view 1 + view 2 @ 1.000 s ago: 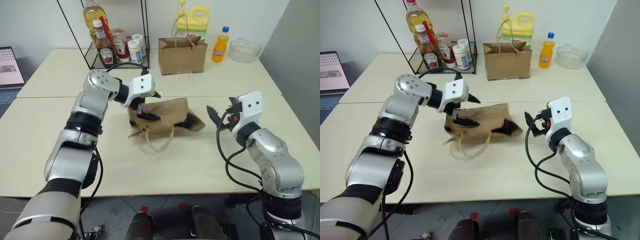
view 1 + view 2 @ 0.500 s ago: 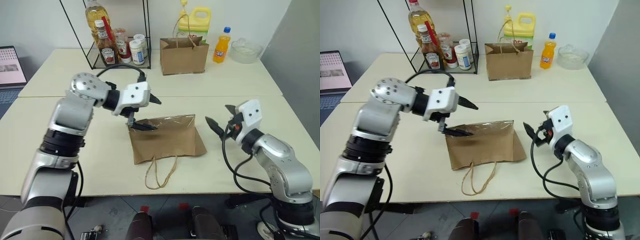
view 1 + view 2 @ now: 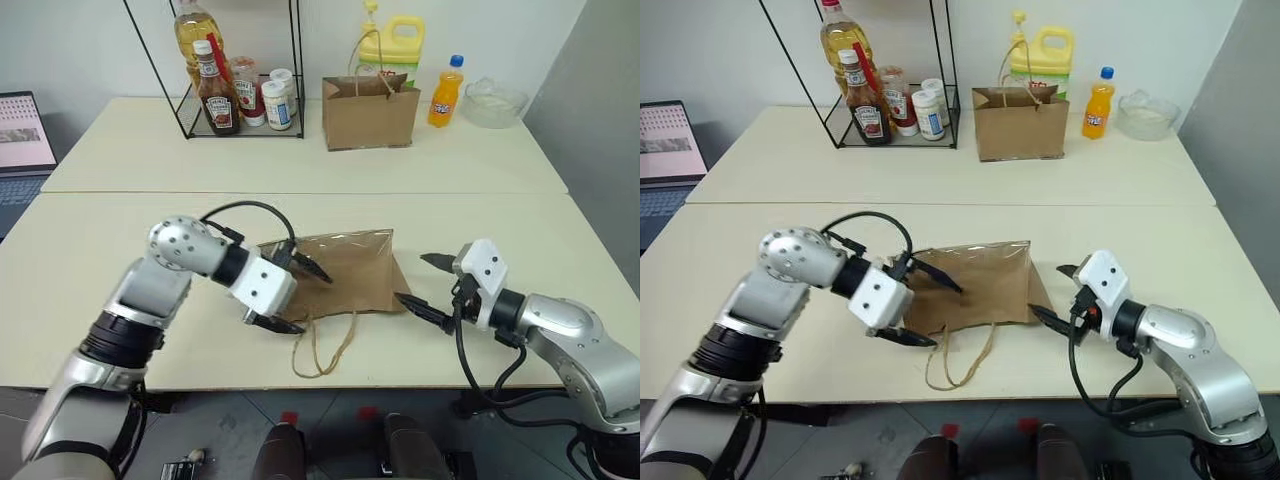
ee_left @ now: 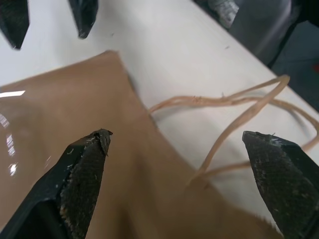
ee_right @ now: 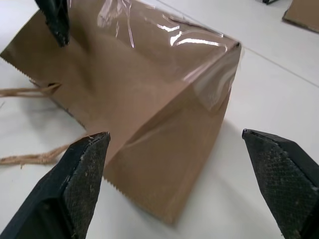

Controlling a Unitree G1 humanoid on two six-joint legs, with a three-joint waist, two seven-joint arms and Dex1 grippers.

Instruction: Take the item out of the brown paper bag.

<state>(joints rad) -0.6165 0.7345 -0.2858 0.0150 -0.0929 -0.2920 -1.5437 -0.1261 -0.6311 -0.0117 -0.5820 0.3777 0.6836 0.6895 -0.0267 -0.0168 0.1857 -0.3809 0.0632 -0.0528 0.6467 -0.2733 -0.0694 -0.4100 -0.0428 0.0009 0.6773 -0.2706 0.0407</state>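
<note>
The bag's wide paper body (image 3: 352, 272) is flat on the tabletop. My left gripper should next grab the bag by its upper loop handle (image 3: 343, 348), which arches up.
The brown paper bag (image 3: 340, 272) lies flat on the near table, its clear-taped end away from me and its thin tan loop handles (image 3: 322, 350) trailing toward the front edge. My left gripper (image 3: 316, 304) is open over the bag's front left corner, one finger above the paper and the other by the handles. At the bag's right edge my right gripper (image 3: 410, 277) is open and low, with nothing between its fingers. The right wrist view looks along the bag (image 5: 149, 99). The item is hidden.
On the far table stand a second brown bag (image 3: 370, 108), a yellow jug (image 3: 386, 45), an orange soda bottle (image 3: 442, 92), a glass bowl (image 3: 492, 100) and a wire rack (image 3: 240, 90) of sauce bottles. A laptop (image 3: 25, 130) sits at far left.
The bag went from crumpled and raised to lying flat. Both arms drew back and down: the left gripper from the bag's far corner to its front corner, the right to its right edge.
</note>
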